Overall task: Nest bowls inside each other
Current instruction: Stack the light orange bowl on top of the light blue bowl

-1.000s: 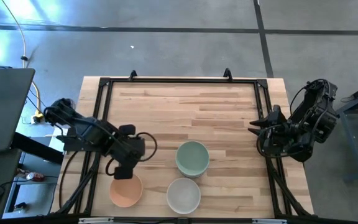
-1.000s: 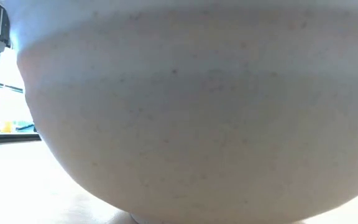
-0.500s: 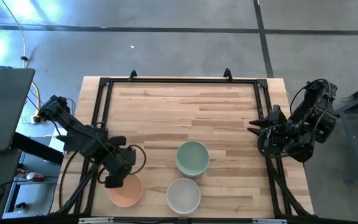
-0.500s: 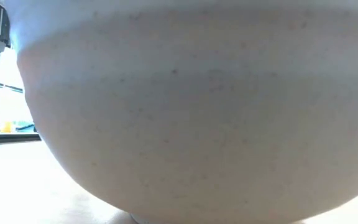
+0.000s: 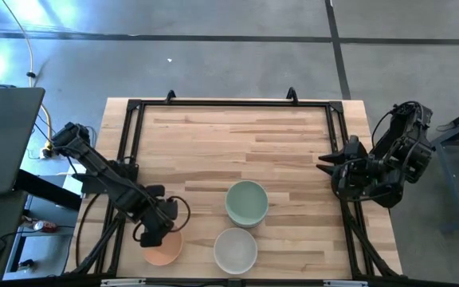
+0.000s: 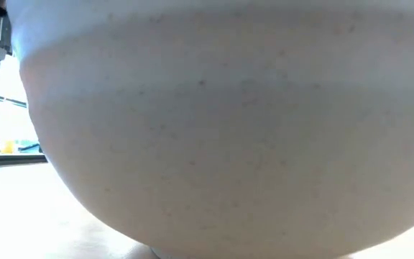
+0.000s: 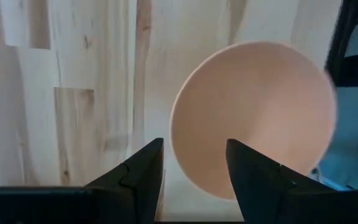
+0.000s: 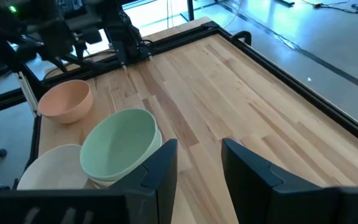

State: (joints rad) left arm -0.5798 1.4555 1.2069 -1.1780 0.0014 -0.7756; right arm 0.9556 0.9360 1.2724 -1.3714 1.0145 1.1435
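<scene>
I should pick up the peach-orange bowl by its rim (image 7: 178,146) with my left gripper next, so that it can nest inside the mint green bowl.
A peach-orange bowl (image 5: 164,249) stands upright near the table's near left corner. My left gripper (image 5: 158,231) hangs open just above it and points down. In the left wrist view its fingers (image 7: 194,168) stand on either side of the bowl's rim (image 7: 174,134), one over the hollow and one outside, touching nothing. A mint green bowl (image 5: 247,201) sits nested in a white bowl (image 8: 129,173). Another white bowl (image 5: 235,249) stands by the near edge and fills the low view (image 6: 221,129). My right gripper (image 5: 327,164) waits open at the right edge (image 8: 197,165).
A black metal frame (image 5: 229,104) runs around the wooden table top. The far half of the table (image 5: 237,135) is bare wood. A laptop (image 5: 2,139) and cables lie off the table to the left.
My left gripper has sunk and gone toward the table's near edge, from beside the peach-orange bowl's far rim to right over it, staying open. The bowls have kept their places.
</scene>
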